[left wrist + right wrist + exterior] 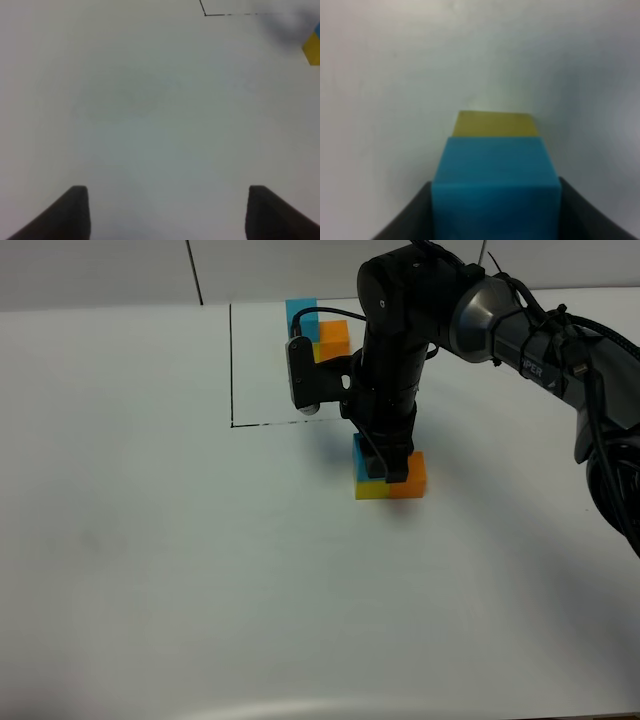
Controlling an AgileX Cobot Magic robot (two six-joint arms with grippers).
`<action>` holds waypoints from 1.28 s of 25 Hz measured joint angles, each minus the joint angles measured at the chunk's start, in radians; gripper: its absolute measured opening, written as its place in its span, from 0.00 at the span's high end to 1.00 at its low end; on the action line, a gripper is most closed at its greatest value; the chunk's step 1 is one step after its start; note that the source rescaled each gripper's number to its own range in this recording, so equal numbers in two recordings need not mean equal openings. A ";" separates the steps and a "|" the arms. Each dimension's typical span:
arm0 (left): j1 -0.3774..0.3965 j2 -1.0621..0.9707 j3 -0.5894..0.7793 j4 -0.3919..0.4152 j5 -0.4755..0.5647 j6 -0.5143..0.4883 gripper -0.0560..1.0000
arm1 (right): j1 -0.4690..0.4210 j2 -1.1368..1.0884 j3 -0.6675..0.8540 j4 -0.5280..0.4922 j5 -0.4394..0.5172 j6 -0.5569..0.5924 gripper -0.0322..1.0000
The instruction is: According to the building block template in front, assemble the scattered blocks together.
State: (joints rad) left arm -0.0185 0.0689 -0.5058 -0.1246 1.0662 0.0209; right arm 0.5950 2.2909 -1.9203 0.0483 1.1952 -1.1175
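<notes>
The blue block's lower edge (360, 478) meets the yellow block (370, 489), their sides in line, so it is time for my right gripper to open now.
My right gripper (381, 466) reaches down at the table's middle and is shut on the light blue block (361, 454). In the right wrist view that blue block (495, 185) sits between the dark fingers (405, 222), directly above the yellow block (496, 124). In the high view the yellow block (370, 489) lies under the blue one, with the orange block (410, 477) against its right side. The building block template (333, 338) stands behind, its blue and orange cubes showing. My left gripper (167, 212) is open over bare table, nothing between its fingers.
A thin black outline (232, 370) marks a rectangle on the white table (150, 540) around the template. Its corner (205, 14) shows in the left wrist view, as does the yellow block's edge (313, 50). The right arm (520, 330) spans the back right.
</notes>
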 joint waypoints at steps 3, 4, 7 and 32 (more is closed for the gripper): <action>0.000 0.000 0.000 0.000 0.000 0.000 0.57 | 0.000 0.000 0.000 0.000 0.000 0.004 0.95; 0.000 0.000 0.000 0.000 0.000 0.000 0.57 | 0.000 0.000 0.000 0.000 0.000 0.013 0.95; 0.000 0.000 0.000 0.000 0.000 0.000 0.57 | 0.000 0.000 0.000 0.002 0.000 0.030 0.95; 0.000 0.000 0.000 0.000 0.000 0.000 0.57 | -0.048 -0.196 0.030 -0.093 0.015 0.391 0.00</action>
State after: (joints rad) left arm -0.0185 0.0689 -0.5058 -0.1246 1.0662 0.0209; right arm 0.5469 2.0944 -1.8901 -0.0442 1.2098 -0.7264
